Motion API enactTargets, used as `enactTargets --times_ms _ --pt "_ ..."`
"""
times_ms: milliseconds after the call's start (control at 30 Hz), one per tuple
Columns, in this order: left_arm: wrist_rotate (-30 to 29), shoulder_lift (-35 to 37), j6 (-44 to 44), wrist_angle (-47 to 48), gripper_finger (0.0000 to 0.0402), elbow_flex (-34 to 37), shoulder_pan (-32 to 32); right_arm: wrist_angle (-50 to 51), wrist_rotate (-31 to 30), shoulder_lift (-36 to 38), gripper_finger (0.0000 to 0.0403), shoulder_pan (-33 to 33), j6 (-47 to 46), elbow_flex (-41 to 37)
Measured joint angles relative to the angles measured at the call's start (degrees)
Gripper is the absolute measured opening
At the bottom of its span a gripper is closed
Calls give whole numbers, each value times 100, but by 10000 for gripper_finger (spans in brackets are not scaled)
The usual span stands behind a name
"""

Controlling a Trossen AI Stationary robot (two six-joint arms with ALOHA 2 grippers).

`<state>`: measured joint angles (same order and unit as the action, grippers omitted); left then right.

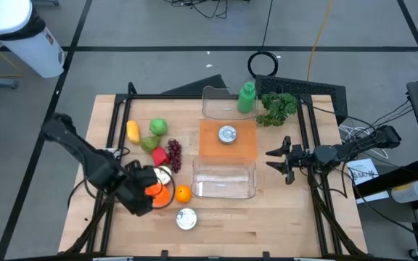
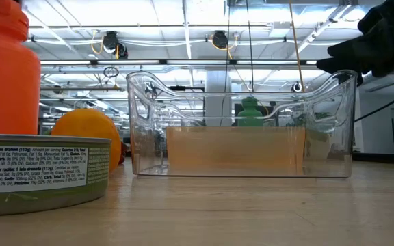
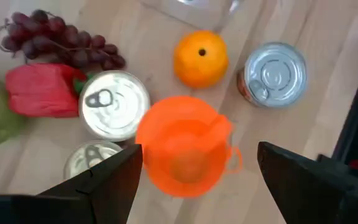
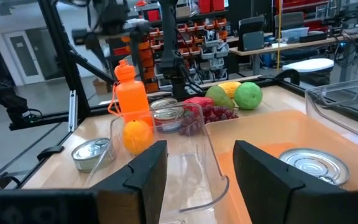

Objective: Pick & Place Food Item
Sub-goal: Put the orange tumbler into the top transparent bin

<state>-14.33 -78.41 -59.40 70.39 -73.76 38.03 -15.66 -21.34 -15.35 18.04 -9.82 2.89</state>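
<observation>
I should next get the orange bottle into the bin (image 1: 220,107) beside the green bottle, so my left gripper should grab the bottle by its end with the cap.
An orange bottle (image 3: 185,149) stands upright near the table's front left. My left gripper (image 3: 197,168) hangs above it, pointing steeply down and open, one finger on either side of the bottle's top without touching. Next to the bottle lie an orange (image 1: 183,193), two ring-pull cans (image 3: 114,102), a red pepper (image 3: 42,90) and grapes (image 3: 61,40). Another can (image 1: 186,219) stands nearer the front edge. My right gripper (image 1: 281,161) waits open at the right, level, facing a clear bin (image 1: 223,180).
An orange bin (image 1: 227,148) in the middle carries a can (image 1: 227,134). A second clear bin (image 1: 220,101), a green bottle (image 1: 247,98) and leafy greens (image 1: 278,107) stand at the back. A green apple (image 1: 158,127), a yellow fruit (image 1: 133,130) and another green fruit (image 1: 148,143) lie back left.
</observation>
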Motion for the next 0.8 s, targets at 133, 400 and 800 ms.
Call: enactTargets --times_ms 133,400,800 --pt "121 -268 -37 17 333 -2 -8 -36 -2 0 169 0 -99 -1" --pt "141 -411 -190 277 315 0 -79 -39 9 0 169 0 -151 -2" --pt "140 -389 229 411 216 -386 -504 -39 15 0 169 0 -151 -2"
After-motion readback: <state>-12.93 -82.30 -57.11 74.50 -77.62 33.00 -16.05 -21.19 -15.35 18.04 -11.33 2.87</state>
